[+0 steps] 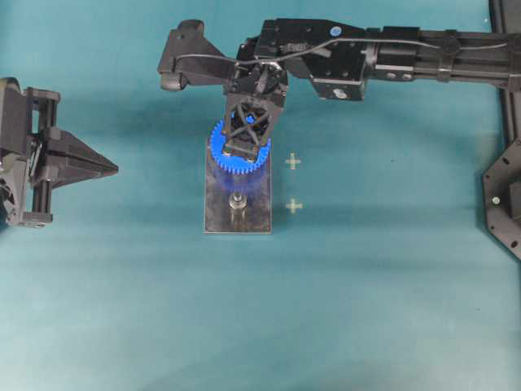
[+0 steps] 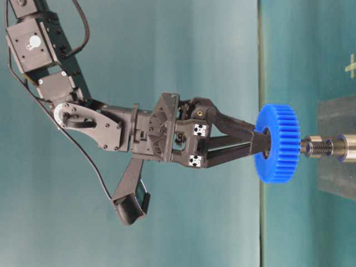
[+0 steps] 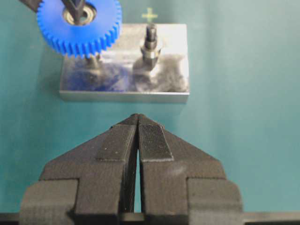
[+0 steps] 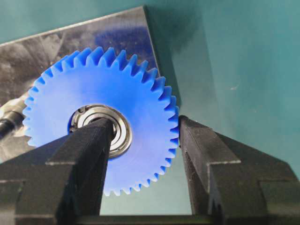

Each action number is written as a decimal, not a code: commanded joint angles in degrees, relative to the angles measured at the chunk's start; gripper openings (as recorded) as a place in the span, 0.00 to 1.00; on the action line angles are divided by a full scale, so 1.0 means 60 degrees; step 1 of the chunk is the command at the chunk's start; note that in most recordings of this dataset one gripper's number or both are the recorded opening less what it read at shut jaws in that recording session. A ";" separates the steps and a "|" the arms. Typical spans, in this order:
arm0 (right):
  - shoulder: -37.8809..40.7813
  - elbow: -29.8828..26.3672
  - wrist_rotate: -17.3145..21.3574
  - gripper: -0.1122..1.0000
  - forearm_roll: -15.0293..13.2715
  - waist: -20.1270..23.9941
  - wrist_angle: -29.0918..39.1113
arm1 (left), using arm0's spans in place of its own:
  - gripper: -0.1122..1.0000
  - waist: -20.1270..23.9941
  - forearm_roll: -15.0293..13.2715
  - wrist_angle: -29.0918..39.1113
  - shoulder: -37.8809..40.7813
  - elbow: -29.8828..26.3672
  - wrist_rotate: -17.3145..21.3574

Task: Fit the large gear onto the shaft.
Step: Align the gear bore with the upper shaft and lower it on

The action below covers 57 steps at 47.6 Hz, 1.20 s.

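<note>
My right gripper should open now, since the large gear's silver hub [image 4: 123,140] is lined up over the shaft on the grey plate.
The large gear [image 1: 221,155], bright blue with a silver bearing hub, hangs over the far half of the grey plate [image 1: 238,221]. My right gripper [image 4: 144,123] is shut on the large gear [image 4: 136,89]: one finger sits in the hub bore, the other presses the outer teeth. In the table-level view the gear [image 2: 276,143] lines up with the shaft [image 2: 320,147], right at its tip; whether the tip has entered the bore I cannot tell. The look-alike peg [image 1: 238,201] stands bare. My left gripper [image 3: 138,117] is shut and empty, short of the plate [image 3: 173,70].
Two pale yellow cross marks [image 1: 293,162] [image 1: 294,206] lie on the teal table just right of the plate. A black frame [image 1: 505,195] stands at the right edge. The left gripper [image 1: 114,169] rests at the far left.
</note>
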 commanded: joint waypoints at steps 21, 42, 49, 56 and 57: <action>-0.0073 -0.0264 -0.0073 0.54 0.0059 0.0000 -0.0029 | 0.10 0.0000 0.0029 -0.0029 0.0132 -0.0176 -0.0015; -0.0059 -0.0264 -0.0059 0.54 0.0249 -0.0029 -0.0015 | 0.10 0.0000 0.0029 -0.0044 0.0132 -0.0176 -0.0015; -0.0044 -0.0264 -0.0015 0.81 0.0249 -0.0029 0.0088 | 0.10 0.0000 0.0029 -0.0044 0.0132 -0.0176 -0.0015; -0.0059 -0.0278 0.0044 0.82 0.0249 -0.0029 0.0103 | 0.10 0.0000 0.0029 -0.0044 0.0132 -0.0176 -0.0015; -0.0073 -0.0293 0.0044 0.82 0.0249 -0.0015 0.0117 | 0.10 0.0000 0.0015 -0.0029 0.0132 -0.0176 -0.0015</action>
